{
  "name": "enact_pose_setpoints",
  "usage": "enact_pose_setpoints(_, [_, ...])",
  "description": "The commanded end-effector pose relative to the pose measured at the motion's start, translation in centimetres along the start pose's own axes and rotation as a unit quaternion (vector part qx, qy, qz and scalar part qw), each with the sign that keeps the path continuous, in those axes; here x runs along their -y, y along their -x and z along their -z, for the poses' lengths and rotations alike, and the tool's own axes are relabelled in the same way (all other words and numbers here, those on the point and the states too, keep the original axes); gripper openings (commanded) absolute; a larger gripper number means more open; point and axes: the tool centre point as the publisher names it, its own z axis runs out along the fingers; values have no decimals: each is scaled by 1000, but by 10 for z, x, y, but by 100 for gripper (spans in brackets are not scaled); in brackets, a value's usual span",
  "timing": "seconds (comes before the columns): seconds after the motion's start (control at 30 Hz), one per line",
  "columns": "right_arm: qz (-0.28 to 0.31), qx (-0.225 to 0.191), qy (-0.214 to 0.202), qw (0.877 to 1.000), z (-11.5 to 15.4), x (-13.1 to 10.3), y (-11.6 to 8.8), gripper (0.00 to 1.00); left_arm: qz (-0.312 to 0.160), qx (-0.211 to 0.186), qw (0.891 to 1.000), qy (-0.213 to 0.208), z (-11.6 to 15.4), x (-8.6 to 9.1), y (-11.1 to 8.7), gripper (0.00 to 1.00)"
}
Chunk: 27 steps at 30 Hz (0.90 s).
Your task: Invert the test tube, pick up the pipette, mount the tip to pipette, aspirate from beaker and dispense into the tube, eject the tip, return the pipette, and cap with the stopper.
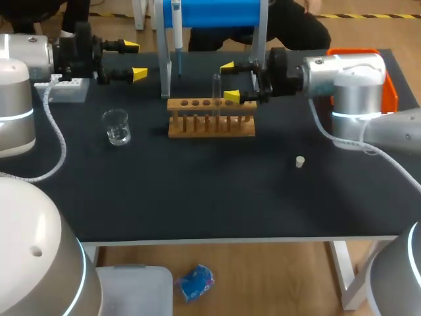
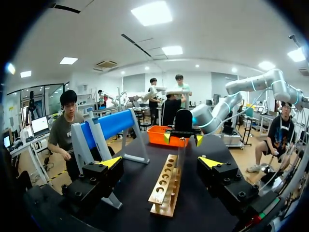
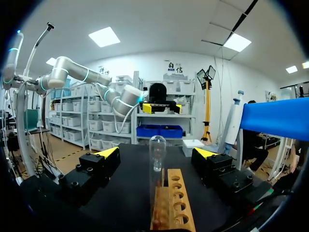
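My right gripper grabs the test tube by its upper section near the round end [image 1: 216, 85] next. Then it turns the tube from the wooden rack [image 1: 210, 118] upside down.
A clear test tube [image 1: 216, 87] stands upright in the wooden rack [image 1: 210, 118], its round end up. My right gripper [image 1: 229, 81] is open around it, one yellow tip on each side, neither touching. From the right wrist the tube [image 3: 157, 157] rises between the open fingers of that gripper [image 3: 156, 152], above the rack [image 3: 172, 205]. My left gripper [image 1: 135, 60] is open and empty at the back left, its view [image 2: 161, 162] looking along the rack [image 2: 165, 186]. The pipette [image 1: 177, 33] hangs on the blue stand. The beaker [image 1: 117, 127] sits left of the rack, and the small stopper [image 1: 300, 161] lies right of it.
A white tip box [image 1: 66, 89] lies under my left arm near the table's left edge. An orange tray [image 1: 389, 85] sits behind my right arm. The blue pipette stand [image 1: 210, 13] rises at the back middle, close behind the rack.
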Motion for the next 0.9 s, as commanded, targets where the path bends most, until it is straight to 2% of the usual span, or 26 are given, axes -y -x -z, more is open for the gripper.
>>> enact_pose_setpoints(0.03, [-3, -17, 4, 1000, -14, 8, 11, 100, -1, 1, 1000, -1, 0, -1, 0, 100])
enact_pose_setpoints(0.3, [-7, -19, 4, 1000, -24, 12, 12, 100, -1, 1, 1000, -1, 0, -1, 0, 100])
enact_pose_setpoints(0.33, [-8, -19, 5, 1000, -25, 12, 12, 96, -1, 1, 1000, -1, 0, -1, 0, 100])
enact_pose_setpoints(0.4, [-9, -19, 6, 1000, -25, 12, 12, 67, -1, 1, 1000, -1, 0, -1, 0, 100])
enact_pose_setpoints(0.43, [-10, -18, 7, 1000, -25, 12, 11, 56, -1, 1, 1000, -1, 0, -1, 0, 100])
enact_pose_setpoints(0.47, [-10, -18, 7, 1000, -25, 12, 11, 49, -1, 1, 1000, -1, 0, -1, 0, 100])
enact_pose_setpoints(0.77, [-13, -20, 5, 1000, -22, 13, 7, 26, -1, 1, 1000, -1, 0, -1, 0, 100])
enact_pose_setpoints(0.87, [-12, -23, 4, 1000, -22, 13, 6, 10, -1, 1, 1000, -1, 0, -1, 0, 100])
enact_pose_setpoints(0.9, [-12, -23, 4, 1000, -22, 13, 6, 0, -1, 1, 1000, -1, 0, -1, 0, 100])
